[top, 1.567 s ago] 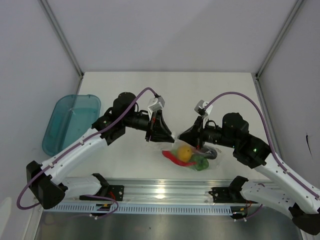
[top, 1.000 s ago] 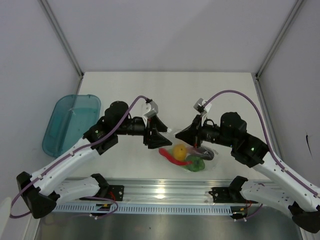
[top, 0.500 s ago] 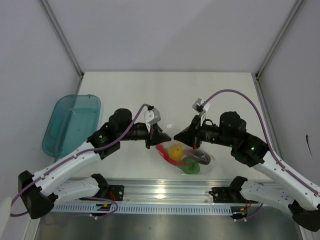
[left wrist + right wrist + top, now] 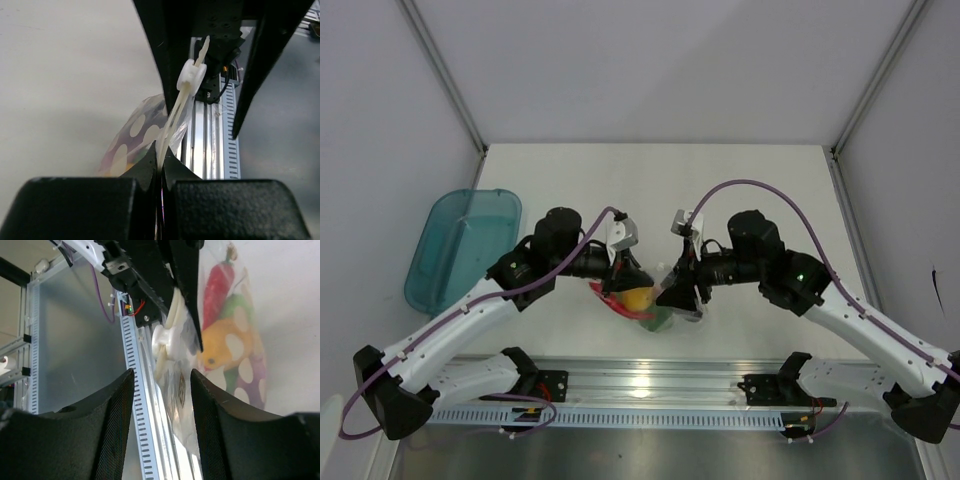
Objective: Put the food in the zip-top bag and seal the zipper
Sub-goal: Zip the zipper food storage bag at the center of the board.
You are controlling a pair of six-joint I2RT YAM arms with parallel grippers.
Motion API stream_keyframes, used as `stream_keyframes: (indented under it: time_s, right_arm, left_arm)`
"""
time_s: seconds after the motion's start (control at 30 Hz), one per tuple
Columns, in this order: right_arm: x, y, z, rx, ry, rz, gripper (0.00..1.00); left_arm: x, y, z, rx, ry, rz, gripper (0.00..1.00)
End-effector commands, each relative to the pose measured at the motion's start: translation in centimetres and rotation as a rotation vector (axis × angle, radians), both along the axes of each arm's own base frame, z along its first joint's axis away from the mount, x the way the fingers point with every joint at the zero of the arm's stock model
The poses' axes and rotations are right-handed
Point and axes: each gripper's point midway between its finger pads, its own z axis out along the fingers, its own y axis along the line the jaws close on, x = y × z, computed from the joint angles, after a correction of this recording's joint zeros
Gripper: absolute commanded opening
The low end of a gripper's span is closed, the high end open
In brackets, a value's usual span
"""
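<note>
In the right wrist view the zipper's end just reaches the open fingers, so my right gripper should move about 2 cm down and about 2 cm outward before closing on the bag's zipper.
The clear, white-dotted zip-top bag (image 4: 645, 305) hangs between both grippers over the front half of the table. My left gripper (image 4: 622, 283) is shut on the zipper strip (image 4: 172, 122) at the bag's mouth, fingertips pinched together (image 4: 160, 159). A white slider (image 4: 192, 77) sits on the strip just beyond them. My right gripper (image 4: 162, 390) is open, its fingers on either side of the strip near the slider (image 4: 165, 340), not touching it. Inside the bag (image 4: 240, 370) lies the food: red chili (image 4: 217, 285), yellow pepper (image 4: 225, 352), a green piece (image 4: 235, 307), purple eggplant (image 4: 250, 390).
A teal translucent tray (image 4: 460, 245) lies at the table's left edge. The metal rail (image 4: 650, 375) holding both arm bases runs along the near side, in front of the bag. Grey walls enclose the table on three sides.
My left gripper has shut on the bag's mouth edge. The right gripper has opened and moved left along the bag toward the left one. The bag has shifted left.
</note>
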Motion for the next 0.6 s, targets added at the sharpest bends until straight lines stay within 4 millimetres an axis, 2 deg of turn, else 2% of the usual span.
stream_keyframes:
  time_s: [0.0, 0.17, 0.27, 0.3, 0.33, 0.37, 0.5, 0.57]
  right_arm:
    - [-0.1, 0.7, 0.0, 0.025, -0.056, 0.063, 0.52]
    - [1.3, 1.8, -0.5, 0.04, -0.084, 0.044, 0.47]
    - [2.1, 2.4, -1.1, 0.037, -0.08, 0.036, 0.37]
    - [2.1, 2.5, -1.2, 0.038, -0.076, 0.034, 0.31]
    - [2.3, 2.6, -1.4, 0.035, -0.072, 0.027, 0.13]
    - [2.5, 2.7, -1.3, 0.042, -0.076, 0.02, 0.0]
    - [2.4, 2.5, -1.3, 0.038, -0.07, 0.013, 0.0]
    - [2.0, 2.1, -1.3, 0.041, -0.068, 0.016, 0.0]
  left_arm:
    - [-1.3, -0.1, 2.9, -0.074, -0.046, -0.078, 0.01]
    - [-1.6, 0.1, 2.7, -0.06, -0.029, -0.084, 0.01]
    - [-1.9, 0.3, 2.7, -0.065, -0.034, -0.092, 0.01]
    - [-2.0, 0.4, 2.6, -0.06, -0.031, -0.094, 0.01]
    - [-2.0, 0.4, 2.6, -0.059, -0.035, -0.095, 0.01]
    - [-2.0, 0.4, 2.5, -0.056, -0.035, -0.096, 0.01]
    - [-1.8, 0.6, 2.1, -0.048, -0.038, -0.078, 0.02]
    - [-1.8, 0.7, 2.3, -0.057, -0.035, -0.072, 0.16]
